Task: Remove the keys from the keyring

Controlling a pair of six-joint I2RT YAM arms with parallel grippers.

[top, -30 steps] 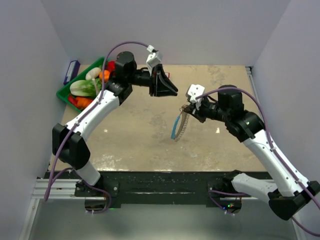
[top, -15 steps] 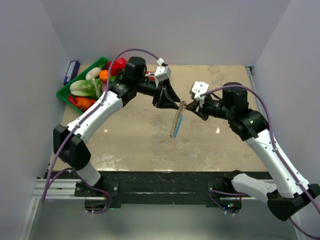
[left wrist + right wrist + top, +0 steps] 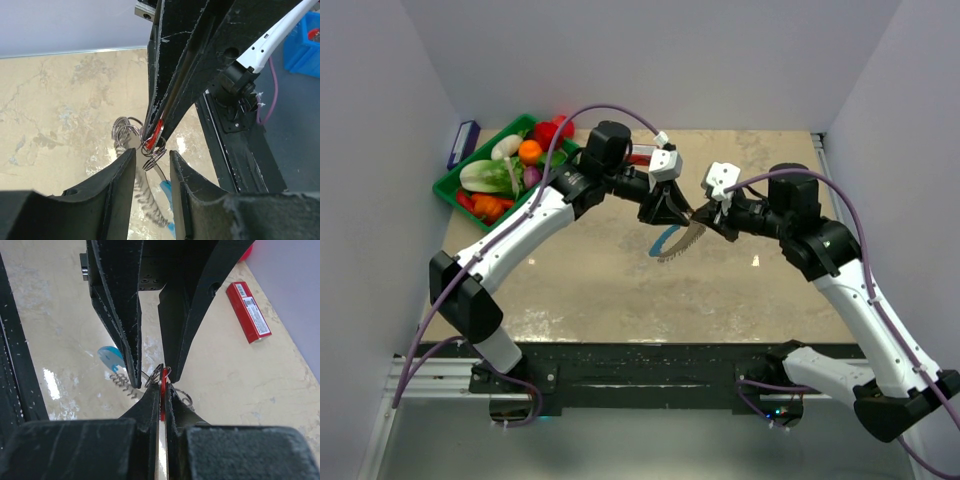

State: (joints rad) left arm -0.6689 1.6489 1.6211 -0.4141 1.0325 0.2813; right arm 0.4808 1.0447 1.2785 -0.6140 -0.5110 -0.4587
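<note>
I should close my left gripper on the lower loop of the silver rings below the red key (image 3: 155,135), because both fingers reach past that loop.
My right gripper (image 3: 701,219) (image 3: 161,384) is shut on the red-part key (image 3: 163,390), held above the table's middle. The keyring (image 3: 678,241) hangs from it, with a blue curved section (image 3: 663,240) (image 3: 111,357) and a coil of silvery wire (image 3: 123,380) (image 3: 144,196). Small silver split rings (image 3: 153,158) sit at the right gripper's tip. My left gripper (image 3: 677,212) (image 3: 152,152) is open. Its two fingers (image 3: 122,315) stand on either side of those rings and the red key (image 3: 158,130), tip to tip with the right gripper. I cannot tell whether they touch.
A green tray (image 3: 450,186) of toy vegetables stands at the back left. A long red box (image 3: 248,311) lies on the table behind the grippers. A small blue item (image 3: 463,143) sits by the left wall. Walls close in on three sides.
My left gripper has swung right and down to meet the right gripper, its fingers now flanking the rings. The hanging keyring has swung from hanging down to slanting sideways.
</note>
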